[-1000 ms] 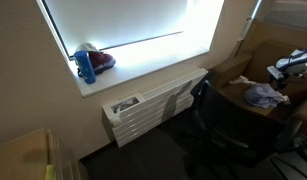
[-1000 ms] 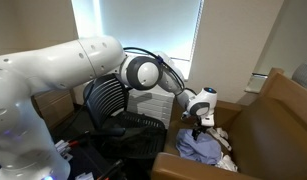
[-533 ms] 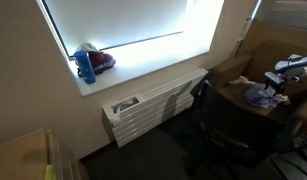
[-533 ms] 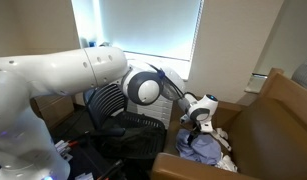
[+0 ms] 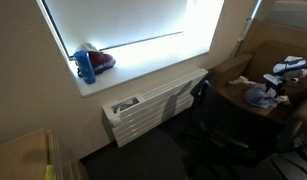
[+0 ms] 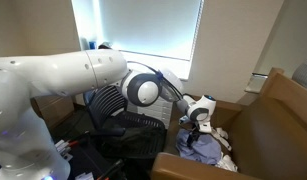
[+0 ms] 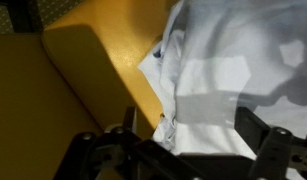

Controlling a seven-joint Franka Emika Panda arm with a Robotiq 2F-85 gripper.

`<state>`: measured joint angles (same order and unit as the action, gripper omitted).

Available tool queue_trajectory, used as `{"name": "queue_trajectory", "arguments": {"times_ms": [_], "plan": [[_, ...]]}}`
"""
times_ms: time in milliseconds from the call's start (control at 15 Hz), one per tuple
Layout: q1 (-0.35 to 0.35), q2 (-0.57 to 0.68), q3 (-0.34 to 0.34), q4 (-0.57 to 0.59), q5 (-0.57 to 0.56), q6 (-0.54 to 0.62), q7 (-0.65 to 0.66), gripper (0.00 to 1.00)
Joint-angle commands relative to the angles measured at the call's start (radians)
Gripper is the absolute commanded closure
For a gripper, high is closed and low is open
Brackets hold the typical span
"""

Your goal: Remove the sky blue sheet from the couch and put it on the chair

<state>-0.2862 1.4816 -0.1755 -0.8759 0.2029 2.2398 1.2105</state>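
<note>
The fold is between my fingers, but the sheet is beyond them, so my gripper should first move about 1 cm outward, then close on the fold.
The sky blue sheet lies crumpled on the seat of the brown couch. It also shows in an exterior view and fills most of the wrist view, where the couch looks yellow-brown. My gripper hangs just above the sheet, pointing down, and it shows in an exterior view too. In the wrist view the gripper is open, with one finger on each side of a fold of the sheet. The black mesh chair stands beside the couch and also shows in an exterior view.
A white radiator sits under the bright window. A blue bottle and a red object stand on the sill. My arm reaches over the chair back. Dark clutter lies on the floor near the chair.
My gripper has moved down and slightly toward the couch, closer to the sheet. The sheet has not moved.
</note>
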Motion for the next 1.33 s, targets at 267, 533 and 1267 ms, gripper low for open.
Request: {"name": "queue_trajectory", "arguments": {"times_ms": [267,533,1267], "plan": [[-0.018,0.001,0.0,-0.101,0.018,0.249,0.196,0.0],[-0.02,0.002,-0.001,-0.091,0.008,0.209,0.208,0.0],[-0.029,0.002,0.004,-0.093,0.014,0.219,0.211,0.76]]}}
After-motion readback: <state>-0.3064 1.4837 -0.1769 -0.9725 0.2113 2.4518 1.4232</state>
